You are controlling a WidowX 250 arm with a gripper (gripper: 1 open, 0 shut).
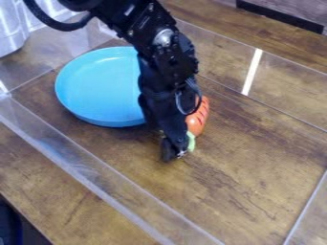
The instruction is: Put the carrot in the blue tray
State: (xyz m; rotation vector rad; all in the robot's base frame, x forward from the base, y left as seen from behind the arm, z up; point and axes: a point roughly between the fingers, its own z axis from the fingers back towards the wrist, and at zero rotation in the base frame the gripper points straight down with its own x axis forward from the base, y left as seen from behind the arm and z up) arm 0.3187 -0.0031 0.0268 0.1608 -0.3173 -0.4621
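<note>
My gripper is going to grab the carrot (198, 117) by its leafy end (190, 142) next, so that it can put the carrot in the blue tray.
The orange carrot (198, 117) lies on the wooden table just right of the blue tray (92, 86), a round shallow dish. Only its orange body and a bit of its green leaves (186, 143) show, because the black arm hides the rest. My gripper (175, 149) points down at the carrot's leafy end, with its fingertips close to the table. Its jaws stand open and nothing is lifted. I cannot tell whether the fingers touch the carrot.
A crumpled white cloth lies at the far left corner. Clear plastic walls (76, 153) border the table at the front left. A white strip (253, 72) lies on the wood to the right.
</note>
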